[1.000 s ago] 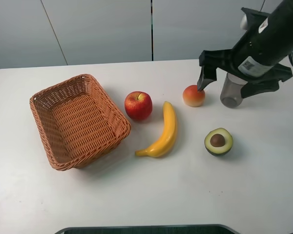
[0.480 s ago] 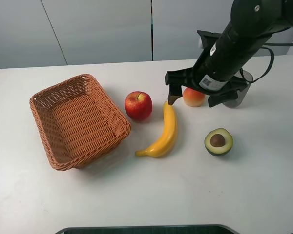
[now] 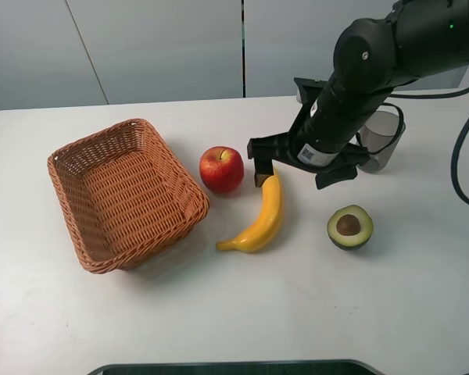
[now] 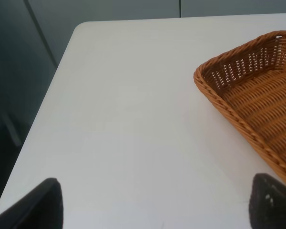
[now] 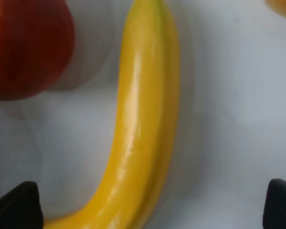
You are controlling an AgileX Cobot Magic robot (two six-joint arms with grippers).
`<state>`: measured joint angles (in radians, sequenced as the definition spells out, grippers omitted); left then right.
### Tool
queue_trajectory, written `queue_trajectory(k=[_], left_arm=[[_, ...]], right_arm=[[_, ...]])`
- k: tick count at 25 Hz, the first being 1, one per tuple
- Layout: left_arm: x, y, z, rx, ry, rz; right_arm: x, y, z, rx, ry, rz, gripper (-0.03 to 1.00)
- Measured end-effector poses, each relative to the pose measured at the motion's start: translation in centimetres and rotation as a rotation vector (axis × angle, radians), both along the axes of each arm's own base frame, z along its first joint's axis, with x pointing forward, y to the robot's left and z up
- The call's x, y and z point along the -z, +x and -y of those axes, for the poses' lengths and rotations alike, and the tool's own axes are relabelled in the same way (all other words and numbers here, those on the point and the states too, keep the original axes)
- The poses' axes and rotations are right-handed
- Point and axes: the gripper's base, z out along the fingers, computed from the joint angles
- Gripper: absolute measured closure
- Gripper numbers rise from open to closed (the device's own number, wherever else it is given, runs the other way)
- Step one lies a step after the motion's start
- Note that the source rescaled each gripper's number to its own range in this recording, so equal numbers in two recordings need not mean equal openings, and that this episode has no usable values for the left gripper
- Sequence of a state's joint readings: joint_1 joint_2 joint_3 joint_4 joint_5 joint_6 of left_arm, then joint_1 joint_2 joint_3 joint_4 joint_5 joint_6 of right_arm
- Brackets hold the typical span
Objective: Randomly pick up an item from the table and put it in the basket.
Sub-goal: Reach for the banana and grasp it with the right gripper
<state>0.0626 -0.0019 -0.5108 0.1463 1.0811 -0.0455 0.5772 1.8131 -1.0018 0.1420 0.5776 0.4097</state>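
The yellow banana needs to go in the wicker basket, so my right gripper should next grab it by its curved middle (image 3: 273, 209) (image 5: 145, 117).
The yellow banana (image 3: 261, 212) lies on the white table (image 3: 219, 312), between the red apple (image 3: 221, 169) and the halved avocado (image 3: 349, 226). My right gripper (image 3: 293, 168) is open and hovers over the banana's far end, one finger on each side. In the right wrist view the banana (image 5: 143, 129) runs between my open fingertips (image 5: 14, 207), with nothing held. The orange-brown wicker basket (image 3: 102, 156) stands empty at the left. My left gripper (image 4: 157, 210) is open over bare table beside the basket's corner (image 4: 229, 90). It does not show in the exterior view.
A grey translucent cup (image 3: 381, 134) stands at the back right, behind my right arm. The apple (image 5: 24, 47) lies close beside the banana. An orange-yellow fruit edge (image 5: 283, 5) shows in the right wrist view. The table's left edge (image 4: 52, 71) is near my left gripper.
My right arm has swung left from the cup and the small orange fruit to over the banana's far end, and now hides that fruit. Nothing on the table has moved.
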Motion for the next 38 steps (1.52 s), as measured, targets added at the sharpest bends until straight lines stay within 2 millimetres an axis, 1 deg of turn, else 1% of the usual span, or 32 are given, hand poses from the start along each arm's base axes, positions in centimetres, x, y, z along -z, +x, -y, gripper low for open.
queue_trajectory(k=[4,7,15,20,24,26,35,36,37,38], left_arm=[[0.0,0.0,0.0,0.000,0.000,0.000],[0.0,0.0,0.0,0.000,0.000,0.000],[0.0,0.0,0.0,0.000,0.000,0.000],[0.0,0.0,0.0,0.000,0.000,0.000],[0.0,0.0,0.0,0.000,0.000,0.000],[0.0,0.0,0.0,0.000,0.000,0.000],[0.0,0.0,0.0,0.000,0.000,0.000],[0.0,0.0,0.0,0.000,0.000,0.000],[0.0,0.0,0.0,0.000,0.000,0.000],[0.0,0.0,0.0,0.000,0.000,0.000]], right_arm=[[1.8,0.3,-0.3,0.003,-0.013,-0.016,-0.03],[2.8,0.7,-0.6,0.018,-0.012,-0.022,-0.03],[3.7,2.5,-1.7,0.074,-0.014,-0.043,-0.03],[5.0,2.7,-1.6,0.094,-0.052,-0.079,-0.03],[5.9,2.9,-1.2,0.103,-0.106,-0.072,-0.03],[6.2,2.9,-1.1,0.102,-0.128,-0.067,-0.03],[6.4,2.9,-1.8,0.062,-0.142,-0.043,-0.03],[6.4,2.9,-1.8,0.062,-0.142,-0.042,-0.01],[6.4,2.9,-1.8,0.062,-0.142,-0.042,0.05],[6.4,2.9,-1.8,0.061,-0.142,-0.043,0.16]])
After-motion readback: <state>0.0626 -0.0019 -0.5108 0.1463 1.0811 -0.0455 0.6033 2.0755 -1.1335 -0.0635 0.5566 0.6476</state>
